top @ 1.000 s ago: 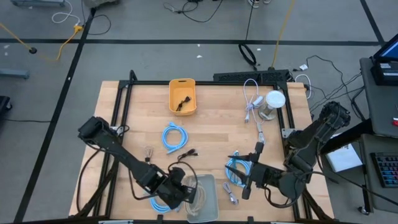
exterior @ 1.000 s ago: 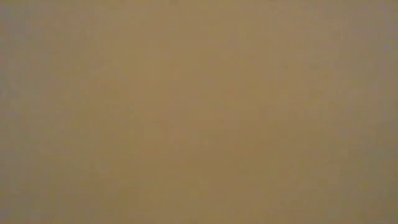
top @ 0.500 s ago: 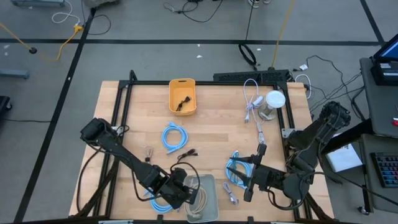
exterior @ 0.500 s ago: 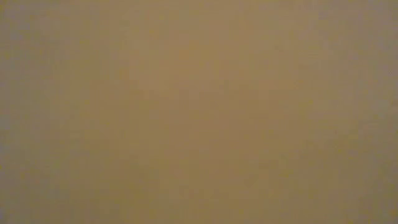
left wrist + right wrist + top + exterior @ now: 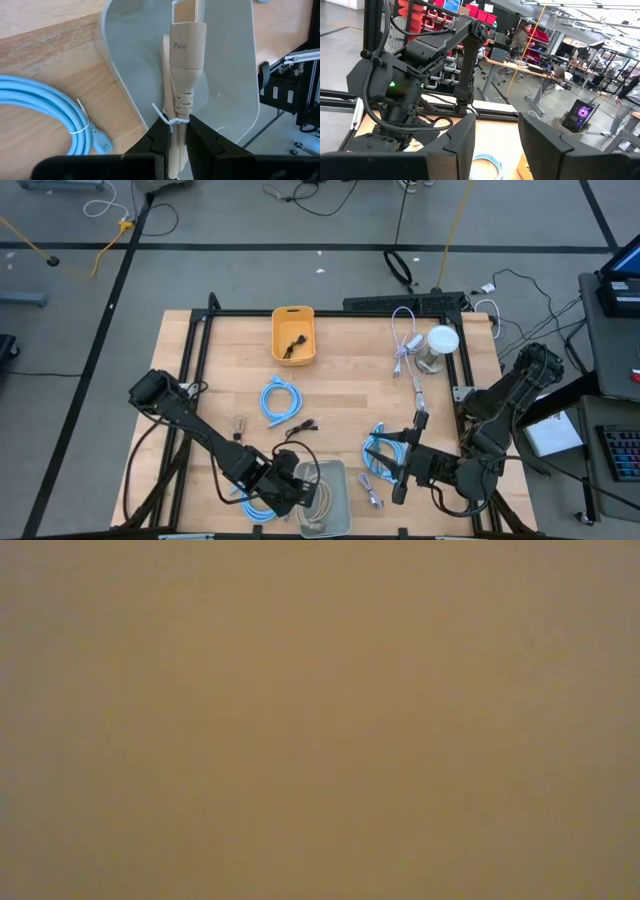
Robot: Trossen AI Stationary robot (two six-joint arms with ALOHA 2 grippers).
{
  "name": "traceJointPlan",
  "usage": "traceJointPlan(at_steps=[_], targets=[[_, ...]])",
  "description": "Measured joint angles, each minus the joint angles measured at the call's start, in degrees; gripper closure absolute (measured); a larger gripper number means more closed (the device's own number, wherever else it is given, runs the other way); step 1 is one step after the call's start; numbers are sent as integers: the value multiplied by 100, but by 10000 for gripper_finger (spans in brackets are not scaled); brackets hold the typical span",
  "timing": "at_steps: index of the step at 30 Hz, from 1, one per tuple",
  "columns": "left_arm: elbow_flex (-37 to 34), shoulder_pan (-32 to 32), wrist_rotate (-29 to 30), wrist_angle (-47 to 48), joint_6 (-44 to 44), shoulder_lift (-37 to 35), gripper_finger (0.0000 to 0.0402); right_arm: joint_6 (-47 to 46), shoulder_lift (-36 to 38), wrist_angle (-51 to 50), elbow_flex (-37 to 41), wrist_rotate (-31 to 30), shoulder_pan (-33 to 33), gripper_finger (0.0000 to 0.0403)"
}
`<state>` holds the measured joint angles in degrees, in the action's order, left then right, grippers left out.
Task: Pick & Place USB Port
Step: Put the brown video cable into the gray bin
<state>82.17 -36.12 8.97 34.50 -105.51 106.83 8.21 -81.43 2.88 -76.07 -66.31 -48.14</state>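
Observation:
The beige cable [image 5: 186, 55] is low inside the rim of the grey tray. My left gripper should open now and let go of it.
A beige video cable [image 5: 186, 55], bundled with a white twist tie, has its plug pointing away from my left gripper [image 5: 177, 135]. That gripper is shut on the cable over a pale grey tray [image 5: 230, 75] at the table's near edge [image 5: 335, 510]. In the high view the left gripper [image 5: 296, 488] is at the tray's left rim. My right gripper [image 5: 396, 478] is open and empty above a light blue cable coil [image 5: 378, 452] at the near right; its fingers stand apart in the right wrist view [image 5: 497, 130]. The low view is blank. My left gripper pinches the cable bundle [image 5: 176, 131] between its two fingers, just behind the plug's ribbed collar and at the twist tie. The fingers lie along the cable. The plug end sticks out past the fingertips over the tray's floor; whether it touches the tray I cannot tell.
A light blue coil [image 5: 45, 105] lies on the wood just left of the tray. Another blue coil [image 5: 280, 398] lies mid-table. An orange bin [image 5: 293, 335] stands at the far middle. A white cable [image 5: 405, 340] and a white round object [image 5: 440, 345] are far right. Small connectors [image 5: 303, 425] lie loose.
My left gripper has edged slightly toward the table's right edge over the tray, still shut on the beige cable. My right gripper has drawn back a little toward the near right corner.

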Motion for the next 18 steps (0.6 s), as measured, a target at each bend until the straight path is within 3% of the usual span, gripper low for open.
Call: traceJointPlan(at_steps=[7, 14, 18], targets=[[0, 0, -2, 44, -24, -2, 360, 0, 0, 1, 0, 1, 0, 261], [-12, -1, -23, 147, -9, -2, 327, 0, 0, -1, 0, -7, 2, 261], [-13, 0, -46, 254, -6, -2, 334, 0, 0, -1, 0, -10, 2, 261]])
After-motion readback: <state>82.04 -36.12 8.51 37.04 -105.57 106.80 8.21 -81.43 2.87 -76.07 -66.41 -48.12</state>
